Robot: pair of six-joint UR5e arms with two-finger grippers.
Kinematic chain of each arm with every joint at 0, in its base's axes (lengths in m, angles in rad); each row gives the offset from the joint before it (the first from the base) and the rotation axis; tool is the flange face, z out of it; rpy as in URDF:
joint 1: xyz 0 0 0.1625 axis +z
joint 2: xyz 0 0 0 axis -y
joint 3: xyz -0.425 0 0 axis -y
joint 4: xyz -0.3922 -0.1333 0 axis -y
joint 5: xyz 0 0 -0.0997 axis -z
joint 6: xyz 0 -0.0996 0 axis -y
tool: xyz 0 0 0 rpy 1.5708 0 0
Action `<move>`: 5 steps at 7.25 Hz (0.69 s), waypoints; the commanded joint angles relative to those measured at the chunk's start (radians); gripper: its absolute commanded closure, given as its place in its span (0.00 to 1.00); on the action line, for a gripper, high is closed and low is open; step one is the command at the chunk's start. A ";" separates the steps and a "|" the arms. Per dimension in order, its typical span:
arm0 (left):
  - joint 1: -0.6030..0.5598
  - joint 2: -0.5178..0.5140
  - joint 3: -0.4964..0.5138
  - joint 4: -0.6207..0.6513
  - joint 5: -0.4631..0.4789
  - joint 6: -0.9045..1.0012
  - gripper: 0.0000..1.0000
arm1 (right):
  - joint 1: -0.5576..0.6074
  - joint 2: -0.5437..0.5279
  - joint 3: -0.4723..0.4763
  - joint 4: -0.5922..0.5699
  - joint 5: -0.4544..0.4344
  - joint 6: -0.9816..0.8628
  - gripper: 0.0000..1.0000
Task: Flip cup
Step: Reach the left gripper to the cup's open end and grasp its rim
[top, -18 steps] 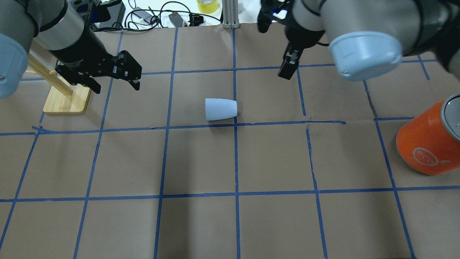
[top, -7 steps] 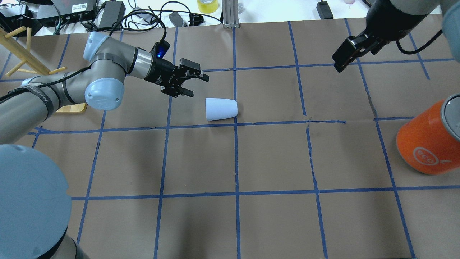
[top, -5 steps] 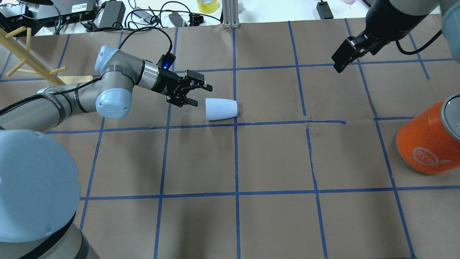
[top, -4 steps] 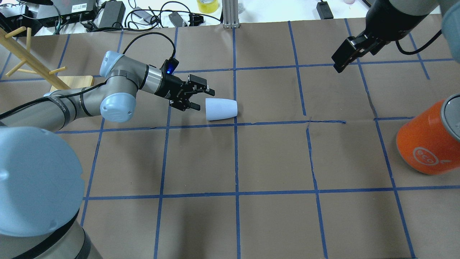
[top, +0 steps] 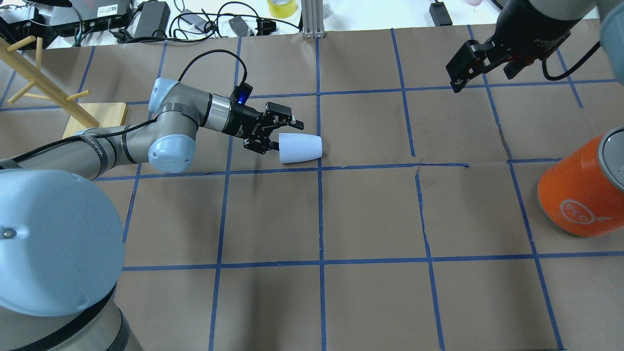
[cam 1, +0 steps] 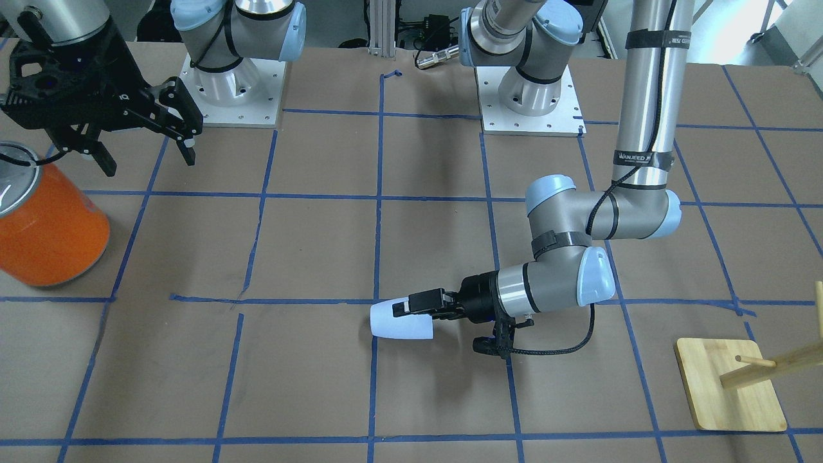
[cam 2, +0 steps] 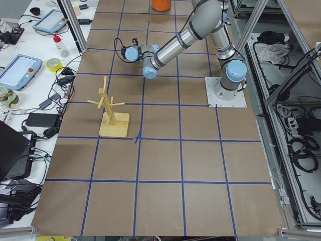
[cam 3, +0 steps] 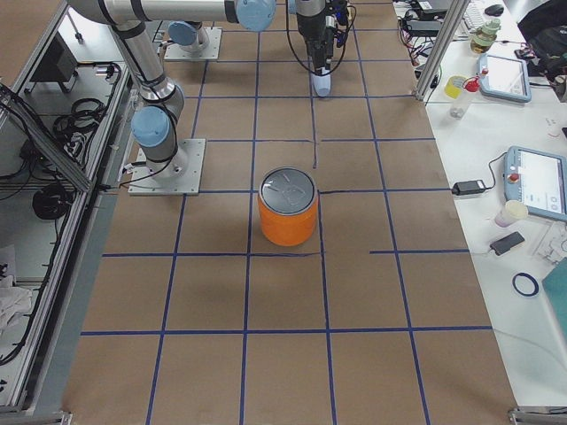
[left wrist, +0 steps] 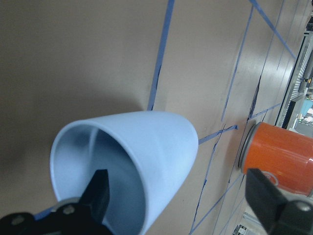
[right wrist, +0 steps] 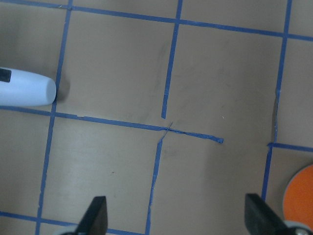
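Observation:
The cup needs to be turned upright, so the robot's left gripper should pinch it by the side at its rim next.
The pale blue cup lies on its side near the table's middle, rim toward my left arm, and also shows in the front view. My left gripper is open at the cup's mouth. In the left wrist view one finger is inside the cup and the other finger is outside its wall. My right gripper is open and empty, high above the far right of the table. The right wrist view shows the cup far off to the side.
A large orange can with a silver top stands at the right edge, also seen from the front. A wooden peg rack stands on its base at the back left. Cables and boxes lie beyond the far edge.
My left arm has swung in low from the left, up to the cup's rim, and one finger now reaches into the mouth. The cup has not moved. The right gripper withdrew to the far right.

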 commanded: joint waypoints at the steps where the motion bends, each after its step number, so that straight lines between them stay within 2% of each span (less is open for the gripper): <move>1: -0.001 0.001 0.010 0.025 -0.003 -0.043 0.89 | 0.003 -0.002 0.000 0.011 0.002 0.207 0.00; 2: -0.001 0.004 0.016 0.025 -0.003 -0.069 1.00 | 0.003 -0.004 -0.002 0.024 0.002 0.244 0.00; 5: 0.001 0.018 0.026 0.061 0.000 -0.112 1.00 | 0.003 -0.002 -0.002 0.027 0.004 0.243 0.00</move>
